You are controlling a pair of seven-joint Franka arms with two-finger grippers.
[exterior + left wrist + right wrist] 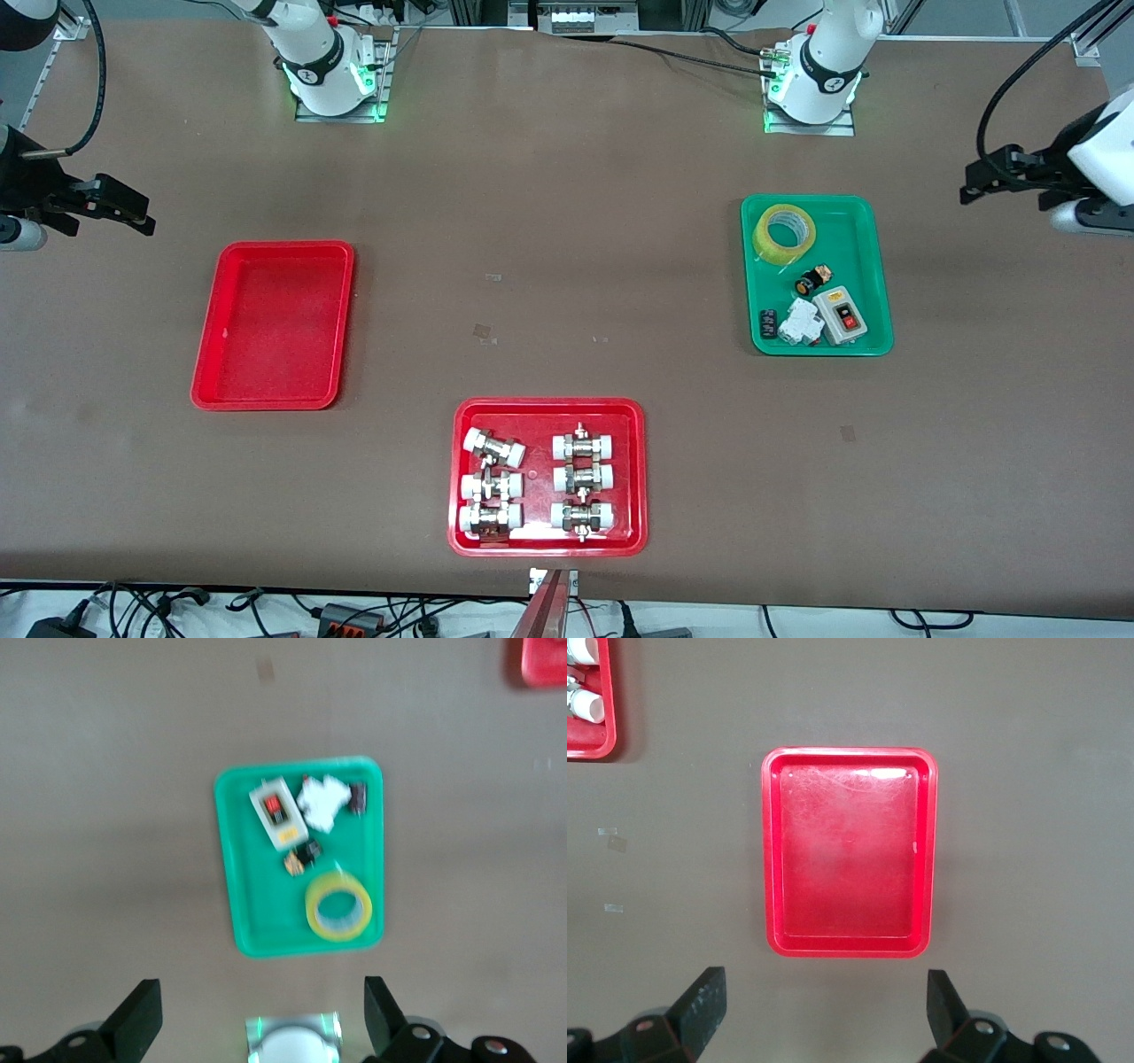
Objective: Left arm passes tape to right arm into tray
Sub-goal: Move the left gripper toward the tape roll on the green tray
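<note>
The left gripper will next grab the tape by its ring side (784, 213) (339, 934), so that the robot can pass the tape to its right arm.
The tape (784, 233), a yellow roll, lies flat in the green tray (877, 266), in the corner nearest the left arm's base. It also shows in the left wrist view (337, 908). My left gripper (983, 177) is open and empty, up in the air over that end of the table; in its wrist view (261, 988) the jaws stand wide apart. The plain red tray (275, 326) sits empty toward the right arm's end and shows in the middle of the right wrist view (849, 850). My right gripper (124, 208) is open and empty, high over that end of the table (823, 976).
The green tray also holds a grey switch box (842, 316), a white part (800, 322) and a black button (806, 284). A wider red tray (640, 478) of white-capped metal fittings sits near the front camera's table edge.
</note>
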